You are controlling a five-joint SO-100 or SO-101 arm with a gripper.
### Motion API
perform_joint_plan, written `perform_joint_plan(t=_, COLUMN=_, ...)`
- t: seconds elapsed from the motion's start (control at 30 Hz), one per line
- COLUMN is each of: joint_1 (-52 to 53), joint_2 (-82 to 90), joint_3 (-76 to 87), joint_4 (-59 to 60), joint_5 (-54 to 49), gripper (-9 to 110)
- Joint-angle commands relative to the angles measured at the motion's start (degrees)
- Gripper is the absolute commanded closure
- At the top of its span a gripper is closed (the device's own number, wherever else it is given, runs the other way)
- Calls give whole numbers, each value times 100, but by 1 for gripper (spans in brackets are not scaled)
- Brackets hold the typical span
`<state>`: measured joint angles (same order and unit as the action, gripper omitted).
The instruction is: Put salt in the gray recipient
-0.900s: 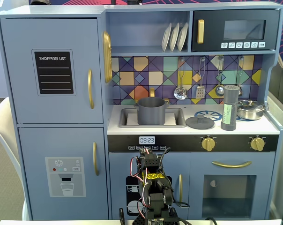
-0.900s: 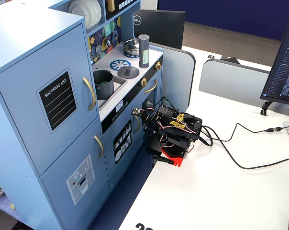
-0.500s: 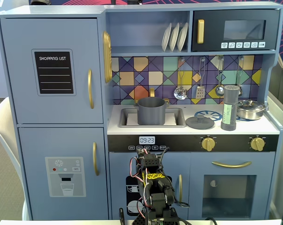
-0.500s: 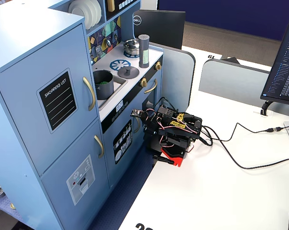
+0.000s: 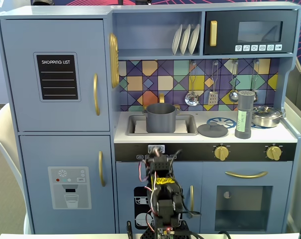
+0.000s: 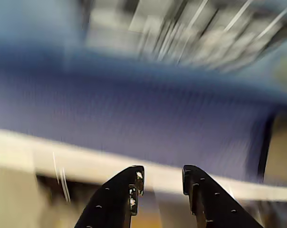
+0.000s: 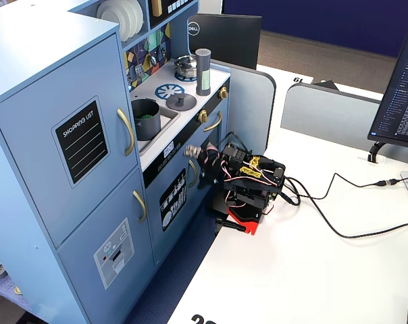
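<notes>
The salt shaker is needed to put salt in the gray pot (image 5: 161, 118), so I need to grab it next with my gripper by its labeled lower part (image 5: 243, 122).
The salt (image 5: 244, 115) is a tall gray shaker with a pale green label, standing upright on the toy kitchen's counter at the right in both fixed views (image 7: 203, 71). The gray recipient (image 5: 161, 118) is a matte gray pot sitting in the sink (image 7: 146, 119). My gripper (image 6: 162, 173) is in front of the kitchen, just below the counter and clear of both. In the blurred wrist view its two black fingers stand apart with nothing between them. A fixed view shows the gripper (image 7: 191, 152) near the black control panel.
A flat gray lid with a knob (image 5: 213, 130) lies between the pot and the salt. A shiny steel pan (image 5: 266, 116) stands right of the salt. Utensils hang above the counter. The arm (image 5: 160, 199) sits on a white desk (image 7: 312, 270) with cables.
The arm has lifted its wrist and gripper upward toward the kitchen's control panel. The wrist view is smeared by motion. Salt, pot and lid have not moved.
</notes>
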<state>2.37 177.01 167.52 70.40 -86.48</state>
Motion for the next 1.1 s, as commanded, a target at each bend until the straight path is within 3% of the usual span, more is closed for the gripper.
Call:
perform_joint_plan(t=0.0, joint_1=624, joint_2=-413, joint_3=-1459, joint_4=-316, joint_5=861, gripper=101)
perform_joint_plan(t=0.23, joint_1=2057, joint_2=-1389, joint_3=-3876, joint_4=-765, joint_5=2821, gripper=101)
perform_joint_plan(t=0.37, joint_1=2900, joint_2=-1960, joint_3=-4948, joint_4=-993, joint_5=3445, gripper=101)
perform_joint_plan(t=0.6, joint_1=4201, joint_2=-2470, joint_3=-5282, joint_4=-1811, joint_5=993, gripper=101)
perform_joint_plan(t=0.83, joint_1=5010, joint_2=-3234, joint_3=-4939, joint_4=-4052, joint_5=-483, gripper=101)
perform_joint_plan(t=1.07, joint_1=5326, joint_2=-4368, joint_3=-4975, joint_4=-5959, joint_5=-114, gripper=71)
